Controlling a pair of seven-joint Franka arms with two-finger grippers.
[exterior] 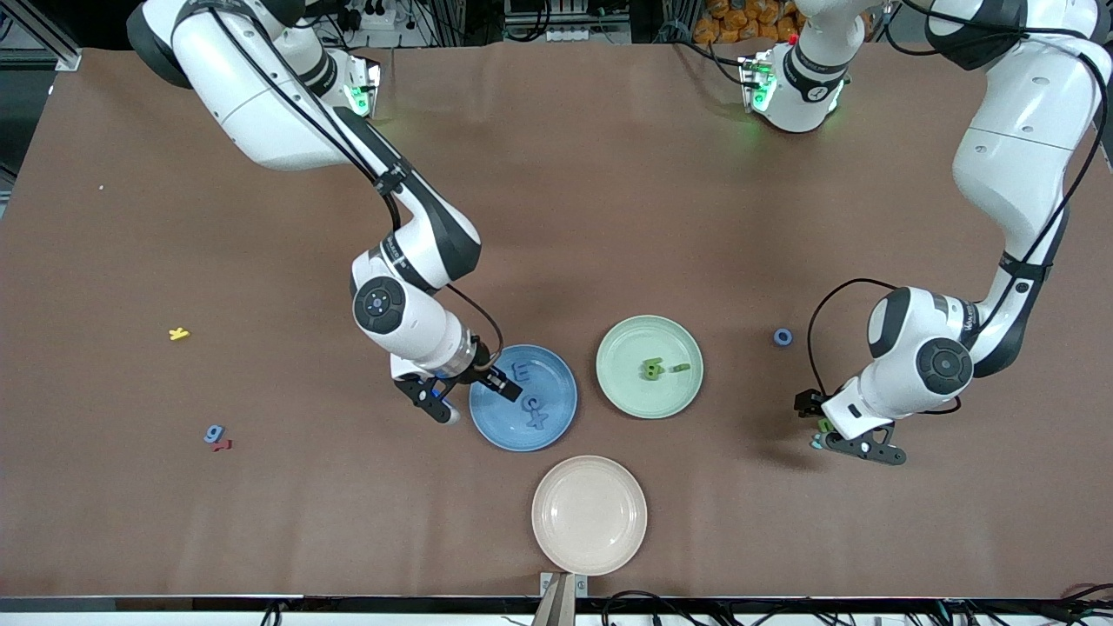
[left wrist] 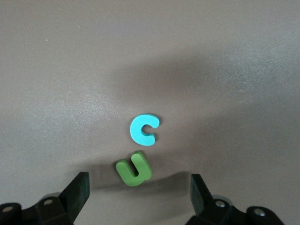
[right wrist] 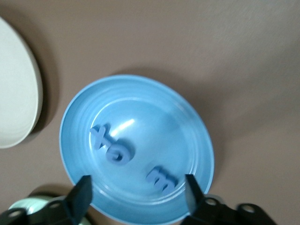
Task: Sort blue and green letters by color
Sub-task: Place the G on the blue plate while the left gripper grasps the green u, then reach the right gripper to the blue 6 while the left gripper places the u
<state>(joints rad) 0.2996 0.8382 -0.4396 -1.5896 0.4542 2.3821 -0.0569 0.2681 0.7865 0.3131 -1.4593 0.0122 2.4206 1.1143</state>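
My left gripper's fingers reach low beside the green u (left wrist: 134, 171) and closing now would catch the u, so my left gripper closes next.
A blue plate (exterior: 556, 422) holds blue letters: an E (right wrist: 161, 179), an x (right wrist: 99, 136) and a G (right wrist: 119, 152). My right gripper (exterior: 474, 393) hangs open over that plate's edge toward the right arm's end, its fingers (right wrist: 84, 192) empty, the E lying loose in the plate below them. A green plate (exterior: 622, 396) holds two green letters (exterior: 650, 370). My left gripper (left wrist: 139, 194) is open low over the table toward the left arm's end, above a green u (left wrist: 134, 168) with a light blue c (left wrist: 144, 130) beside it.
A pale pink plate (exterior: 589, 515) sits nearest the front camera. A blue ring letter (exterior: 783, 336) lies beside the green plate. Toward the right arm's end lie a yellow letter (exterior: 178, 333), a blue g (exterior: 214, 432) and a red letter (exterior: 223, 446).
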